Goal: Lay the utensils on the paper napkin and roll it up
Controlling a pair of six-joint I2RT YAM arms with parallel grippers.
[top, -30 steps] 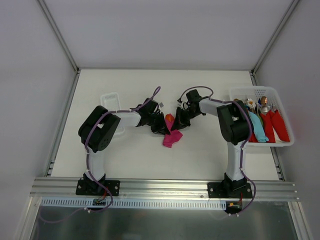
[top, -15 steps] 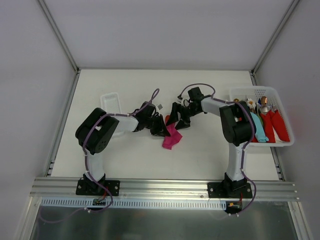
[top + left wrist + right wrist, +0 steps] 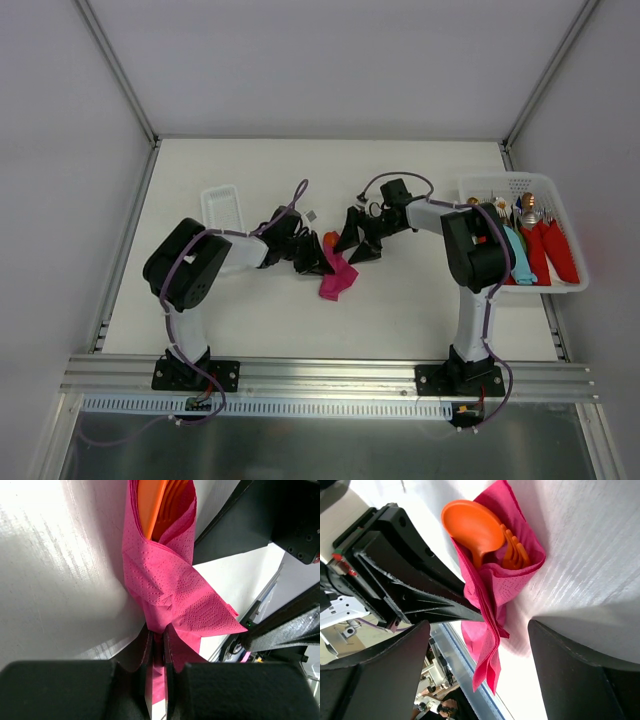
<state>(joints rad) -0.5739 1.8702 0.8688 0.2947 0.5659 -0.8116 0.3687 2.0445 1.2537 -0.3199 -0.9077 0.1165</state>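
Observation:
My right gripper pinches the napkin (image 3: 336,279) across the wrapped utensils near their heads next, leaving the napkin's lower part to my left gripper, to keep it rolled.
The paper napkin (image 3: 336,279) is a magenta-pink sheet folded loosely around the utensils, at mid-table between the two arms. An orange spoon (image 3: 472,527) and an orange fork (image 3: 514,554) stick out of its far end, and their orange tips (image 3: 156,502) also show in the left wrist view. My left gripper (image 3: 314,259) is shut on the napkin's lower part (image 3: 170,587), its jaws pinching the paper. My right gripper (image 3: 357,243) stands open just right of the bundle. The napkin (image 3: 492,595) hangs between its wide-apart fingers (image 3: 572,670) without touching them.
A white basket (image 3: 520,183) at the right edge holds metal utensils in red and teal wraps. A small white tray (image 3: 222,206) lies at the left, behind the left arm. White walls enclose the table on three sides.
My right gripper has opened, let go of the napkin bundle and drawn back a little. The left gripper, still shut on the napkin, has shifted slightly left with it.

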